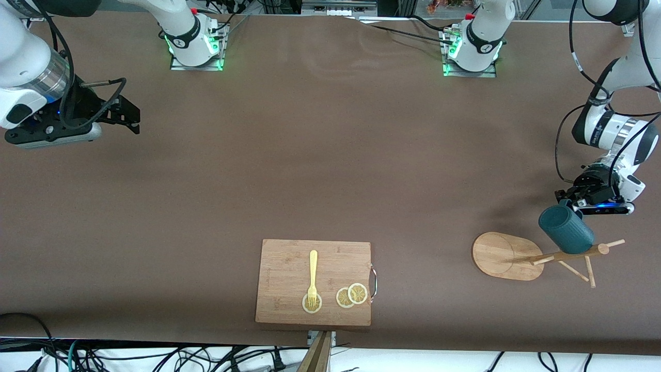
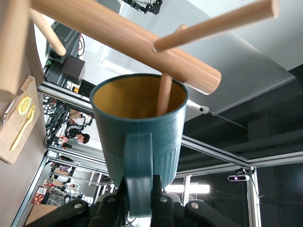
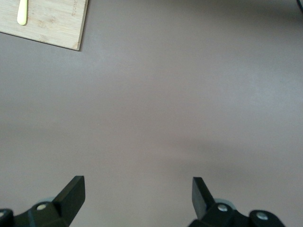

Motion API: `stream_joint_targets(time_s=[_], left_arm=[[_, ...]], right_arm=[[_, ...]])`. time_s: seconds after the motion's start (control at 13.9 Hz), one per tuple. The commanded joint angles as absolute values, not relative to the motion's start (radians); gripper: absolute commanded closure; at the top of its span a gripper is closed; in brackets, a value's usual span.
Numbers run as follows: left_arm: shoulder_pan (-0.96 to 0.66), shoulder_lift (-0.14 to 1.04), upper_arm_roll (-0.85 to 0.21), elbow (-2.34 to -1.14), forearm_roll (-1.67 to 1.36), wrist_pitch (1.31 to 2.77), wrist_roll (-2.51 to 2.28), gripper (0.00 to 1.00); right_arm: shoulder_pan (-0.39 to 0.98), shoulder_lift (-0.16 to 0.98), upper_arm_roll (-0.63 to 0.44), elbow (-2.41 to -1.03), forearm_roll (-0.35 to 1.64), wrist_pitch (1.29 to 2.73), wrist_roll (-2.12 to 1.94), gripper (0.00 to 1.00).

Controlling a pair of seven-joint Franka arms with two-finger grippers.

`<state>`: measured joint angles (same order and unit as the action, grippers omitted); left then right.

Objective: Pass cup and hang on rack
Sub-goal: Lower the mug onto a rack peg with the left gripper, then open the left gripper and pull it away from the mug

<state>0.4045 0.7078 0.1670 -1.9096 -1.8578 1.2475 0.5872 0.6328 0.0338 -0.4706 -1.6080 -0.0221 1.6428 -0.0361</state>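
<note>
The wooden peg reaches inside the cup's opening in the left wrist view, so the cup would hang on the rack. My left gripper opens now.
The dark teal ribbed cup hangs in the air against the top of the wooden rack, at the left arm's end of the table. My left gripper is shut on the cup's loop handle, one finger on each side of it. In the left wrist view the cup's yellowish mouth faces the rack's pole, and one thin peg reaches into the mouth. My right gripper waits open over bare table at the right arm's end, with nothing between its fingers.
A bamboo cutting board with a metal handle lies near the table's front edge. It carries a yellow fork and lemon slices. Other rack pegs stick out around the cup.
</note>
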Motion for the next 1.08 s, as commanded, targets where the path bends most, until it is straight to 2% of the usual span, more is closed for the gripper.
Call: stream_joint_targets(time_s=[0.0, 0.14, 0.22, 0.36, 0.43, 0.5, 0.58, 1.01], left_arm=[[0.410, 0.741, 0.161, -1.885, -1.890, 1.227, 0.598, 0.86], [0.410, 0.741, 0.161, -1.885, -1.885, 1.227, 0.598, 0.80], [0.410, 0.741, 0.161, -1.885, -1.882, 1.227, 0.598, 0.71], [0.410, 0.742, 0.161, -1.885, -1.876, 1.227, 0.607, 0.60], [0.410, 0.742, 0.161, -1.885, -1.873, 1.227, 0.630, 0.44], [0.410, 0.742, 0.161, -1.885, -1.868, 1.227, 0.656, 0.19], [0.410, 0.738, 0.161, -1.888, -1.858, 1.226, 0.678, 0.00], [0.411, 0.658, 0.227, -1.888, -1.556, 1.229, 0.684, 0.00]], right_arm=[[0.644, 0.037, -0.482, -1.595, -0.020, 1.635, -0.034, 0.00], [0.646, 0.035, -0.482, -1.595, -0.020, 1.635, -0.034, 0.00], [0.646, 0.035, -0.482, -1.595, -0.020, 1.635, -0.034, 0.00], [0.646, 0.037, -0.482, -1.595, -0.020, 1.635, -0.034, 0.00], [0.646, 0.035, -0.482, -1.595, -0.020, 1.635, -0.034, 0.00], [0.646, 0.037, -0.482, -1.595, -0.020, 1.635, -0.034, 0.00], [0.646, 0.035, -0.482, -1.595, -0.020, 1.635, -0.034, 0.00], [0.646, 0.037, -0.482, -1.595, -0.020, 1.635, -0.034, 0.00]])
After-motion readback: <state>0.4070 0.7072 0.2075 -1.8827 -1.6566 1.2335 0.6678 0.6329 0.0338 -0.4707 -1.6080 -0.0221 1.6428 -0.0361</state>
